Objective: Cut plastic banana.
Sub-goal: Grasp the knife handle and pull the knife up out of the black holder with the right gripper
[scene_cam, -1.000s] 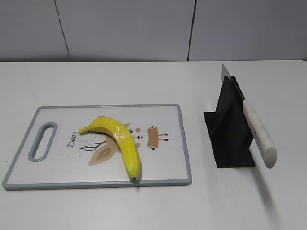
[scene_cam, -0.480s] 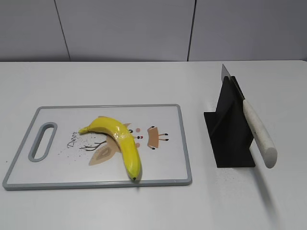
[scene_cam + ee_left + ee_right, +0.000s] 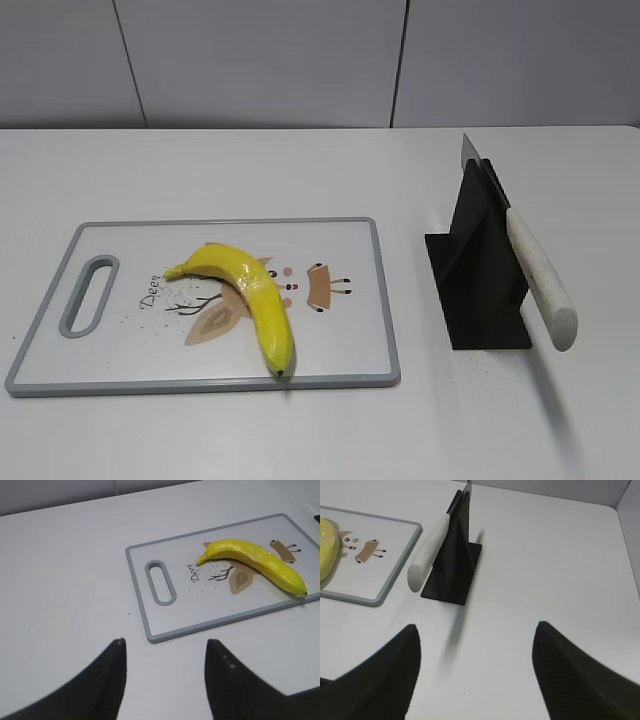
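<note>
The black stand covers most of the knife's blade. My right gripper should cut the banana next, so it needs to grab the knife by its pale handle (image 3: 428,555).
The yellow plastic banana (image 3: 252,295) lies on the grey-rimmed cutting board (image 3: 350,225), its dark tip toward the front edge. It also shows in the left wrist view (image 3: 257,562) and partly in the right wrist view (image 3: 327,547). A knife with a white handle (image 3: 540,280) rests in a black stand (image 3: 480,270) to the right of the board; both show in the right wrist view, handle (image 3: 427,555) and stand (image 3: 455,565). My left gripper (image 3: 165,642) is open and empty above bare table near the board's handle end. My right gripper (image 3: 476,627) is open and empty, in front of the stand. Neither gripper shows in the exterior view.
The white table (image 3: 300,170) runs back to a grey panelled wall (image 3: 260,60). The board has a slot handle (image 3: 88,293) at its left end and a printed deer picture under the banana.
</note>
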`<act>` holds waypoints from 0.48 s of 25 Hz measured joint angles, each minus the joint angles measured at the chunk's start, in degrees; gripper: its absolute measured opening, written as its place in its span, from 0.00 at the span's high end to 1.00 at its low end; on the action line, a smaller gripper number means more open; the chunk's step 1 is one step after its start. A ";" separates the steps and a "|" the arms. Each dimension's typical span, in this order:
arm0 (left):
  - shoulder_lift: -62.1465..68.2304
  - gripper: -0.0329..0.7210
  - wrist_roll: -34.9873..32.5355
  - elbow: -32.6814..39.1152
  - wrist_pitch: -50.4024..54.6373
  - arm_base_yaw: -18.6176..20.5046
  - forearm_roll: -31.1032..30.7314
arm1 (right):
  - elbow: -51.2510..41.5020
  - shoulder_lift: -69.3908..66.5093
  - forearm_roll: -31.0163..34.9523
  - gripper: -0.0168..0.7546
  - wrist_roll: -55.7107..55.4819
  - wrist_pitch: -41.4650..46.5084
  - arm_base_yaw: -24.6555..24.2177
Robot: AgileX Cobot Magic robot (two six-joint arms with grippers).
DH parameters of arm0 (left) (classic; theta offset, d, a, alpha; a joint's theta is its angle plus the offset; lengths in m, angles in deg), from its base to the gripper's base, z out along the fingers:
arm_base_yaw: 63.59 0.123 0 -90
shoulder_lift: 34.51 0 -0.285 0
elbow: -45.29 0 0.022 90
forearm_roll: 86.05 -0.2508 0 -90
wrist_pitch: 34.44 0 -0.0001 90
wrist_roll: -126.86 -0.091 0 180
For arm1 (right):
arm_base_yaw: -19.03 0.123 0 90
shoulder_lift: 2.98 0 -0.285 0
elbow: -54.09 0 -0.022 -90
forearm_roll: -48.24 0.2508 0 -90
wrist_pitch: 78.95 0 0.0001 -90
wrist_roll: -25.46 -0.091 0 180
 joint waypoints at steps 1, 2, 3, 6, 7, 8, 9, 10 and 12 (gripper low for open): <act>0.00 0.31 0.00 0.00 0.00 0.00 0.00 | 0.00 -0.97 0.00 0.29 -0.04 0.00 0.00; 0.00 0.31 0.00 0.00 0.00 0.00 0.00 | 0.14 -2.13 0.00 0.30 -0.06 0.15 0.00; 0.00 0.31 0.00 0.00 0.00 0.00 0.00 | 0.50 -3.88 0.00 0.31 -0.17 0.47 0.00; 0.00 0.31 0.00 0.00 0.00 0.00 0.00 | 2.50 -9.87 0.00 0.33 -1.11 0.87 0.00; 0.00 0.31 0.00 0.00 0.00 0.00 0.00 | 3.47 -12.11 0.00 0.33 -1.97 0.93 0.00; 0.00 0.31 0.00 0.00 0.00 0.00 0.00 | 4.53 -14.40 0.00 0.33 -3.17 0.93 0.00; 0.00 0.31 0.00 0.00 0.00 0.00 0.00 | 5.45 -16.36 0.00 0.33 -4.31 0.93 0.00; 0.00 0.31 0.00 0.00 0.00 0.00 0.00 | 6.57 -18.75 0.00 0.33 -5.71 0.99 0.00; 0.00 0.31 0.00 0.00 0.00 0.00 0.00 | 8.54 -23.13 0.12 0.33 -7.65 1.32 0.00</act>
